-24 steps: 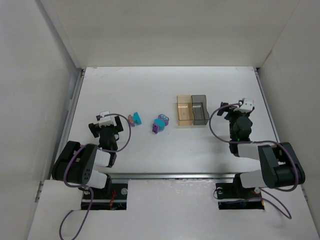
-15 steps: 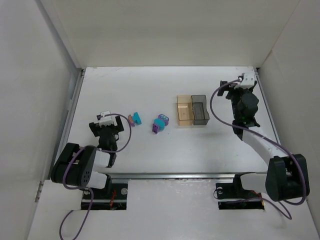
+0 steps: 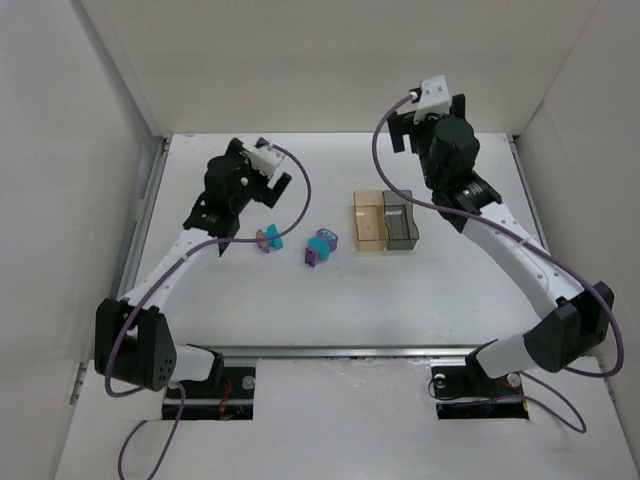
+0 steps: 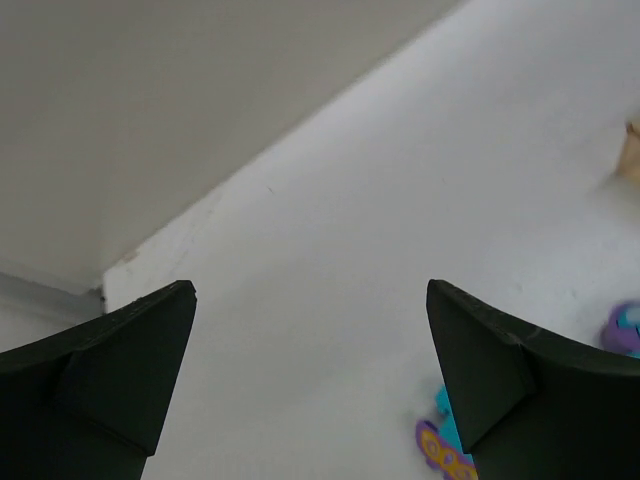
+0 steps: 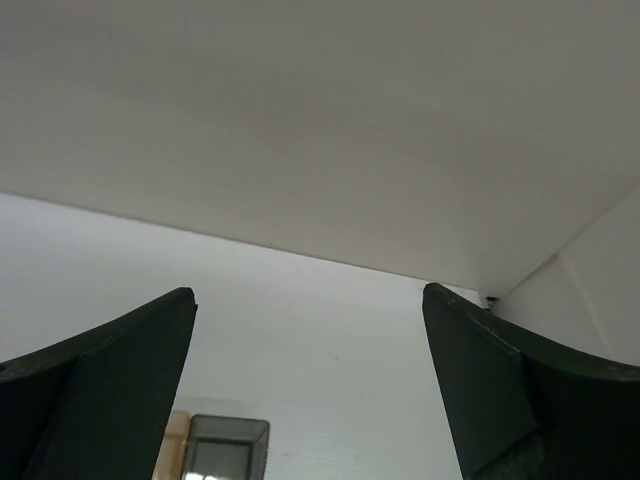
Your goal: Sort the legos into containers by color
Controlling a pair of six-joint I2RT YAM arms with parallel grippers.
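Note:
The middle of the purple, orange-pink and teal clump should stay free for my right gripper to grab. My left gripper will grab the clump across its purple and teal ends next.
Two little clumps of legos lie left of the middle of the table: a purple, orange-pink and teal one and a teal and purple one. The amber bin and the smoky grey bin stand side by side to their right. My left gripper is open and empty, raised behind the left clump, which shows at the bottom of the left wrist view. My right gripper is open and empty, raised high behind the bins. The grey bin shows low in the right wrist view.
White walls close in the table at the back, left and right. In the left wrist view the second clump and a bit of the amber bin show at the right edge.
Both arms have risen from folded poses near the front edge and reached toward the back of the table. The legos and bins have not moved.

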